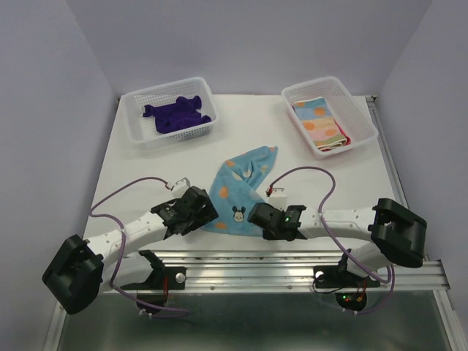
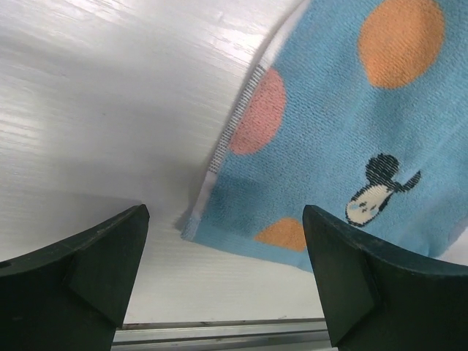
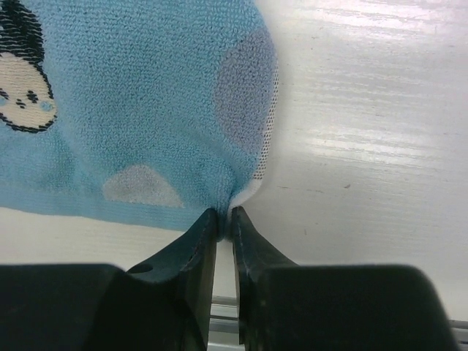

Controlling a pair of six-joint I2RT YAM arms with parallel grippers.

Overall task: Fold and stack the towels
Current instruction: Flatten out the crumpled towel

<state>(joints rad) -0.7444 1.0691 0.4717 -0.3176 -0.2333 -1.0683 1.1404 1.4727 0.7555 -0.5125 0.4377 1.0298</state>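
Note:
The towel's free near corner (image 1: 208, 227) (image 2: 198, 229) is opposite the right gripper's corner, so the left gripper needs to grab it next. Then the robot can spread the towel's edge taut for folding.
A light blue towel (image 1: 240, 189) with orange spots and a cartoon figure lies crumpled in the middle of the table. My right gripper (image 3: 225, 214) is shut on the near right corner of this towel (image 3: 131, 110), with the cloth pinched between its fingertips. My left gripper (image 2: 227, 241) stands open just above the table, and the near left corner of the towel (image 2: 344, 139) lies between and beyond its fingers. In the top view the left gripper (image 1: 199, 214) and the right gripper (image 1: 256, 217) flank the towel's near edge. A dark purple towel (image 1: 175, 113) lies bunched in the left basket.
A white perforated basket (image 1: 139, 131) stands at the back left. Another white basket (image 1: 363, 121) at the back right holds folded towels (image 1: 322, 124) with orange spots and a pink-red edge. A metal rail (image 1: 278, 257) runs along the table's near edge, close behind both grippers.

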